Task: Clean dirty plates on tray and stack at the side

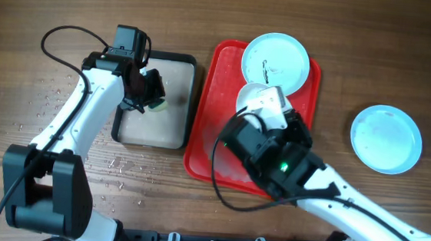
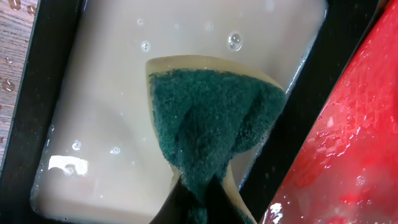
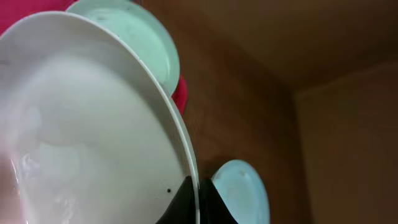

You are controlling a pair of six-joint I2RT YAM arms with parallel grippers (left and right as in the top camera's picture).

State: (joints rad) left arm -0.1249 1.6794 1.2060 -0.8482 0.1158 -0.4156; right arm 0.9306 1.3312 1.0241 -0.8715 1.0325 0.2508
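My left gripper lets go of the green and yellow sponge (image 2: 208,127) now, since the sponge is over the black tray's cloudy water and would land inside.
My right gripper (image 3: 198,202) is shut on the rim of the white plate (image 3: 81,137) and holds it tilted over the red tray (image 1: 207,147); in the overhead view the white plate (image 1: 257,98) shows just past my right arm. A small black speck sits near the held rim. A pale blue plate (image 1: 276,60) with black smears lies at the tray's far end. Another pale blue plate (image 1: 386,138) lies on the wood to the right. My left gripper (image 2: 199,208) is shut on a green and yellow sponge (image 2: 208,127) over the black tray (image 1: 153,127) of cloudy water.
Water drops speckle the wood to the left of the black tray, and bubbles dot its cloudy water. The red tray's wet edge (image 2: 348,155) lies close to the right of the sponge.
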